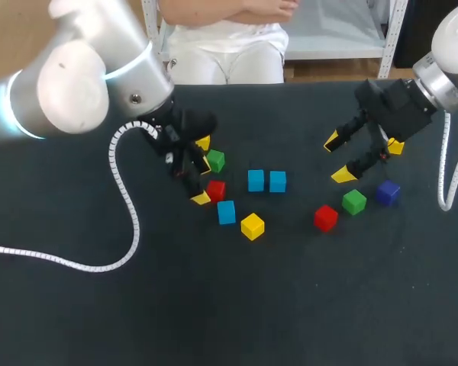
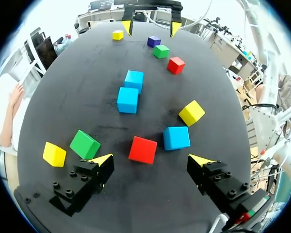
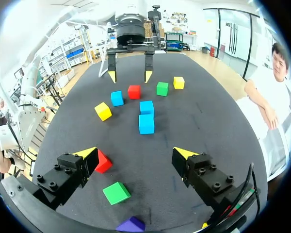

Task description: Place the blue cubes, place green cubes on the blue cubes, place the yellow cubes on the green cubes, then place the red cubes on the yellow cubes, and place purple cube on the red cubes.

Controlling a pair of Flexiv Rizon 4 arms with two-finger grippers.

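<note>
The red cube beside the blue cube [image 2: 176,138] should be moved aside first, so my left gripper should grab it by its opposite sides.
Two blue cubes [image 1: 256,181] [image 1: 278,181] lie side by side mid-table, and a third blue cube [image 1: 227,212] is nearer the front beside a yellow cube [image 1: 253,226]. My left gripper [image 1: 202,181] [image 2: 151,160] hangs open over a red cube [image 2: 143,149]. A green cube [image 2: 85,144] and a yellow cube [image 2: 54,154] lie just outside one finger. My right gripper [image 1: 337,158] [image 3: 136,153] is open and empty. Under it lie a red cube [image 3: 103,162], a green cube [image 3: 116,192] and the purple cube [image 1: 388,191]. Another yellow cube [image 1: 396,146] sits behind that gripper.
A white coiled cable [image 1: 122,191] from my left arm trails over the dark table [image 1: 229,305] at the left. The right arm's cable [image 1: 445,175] hangs by the right edge.
</note>
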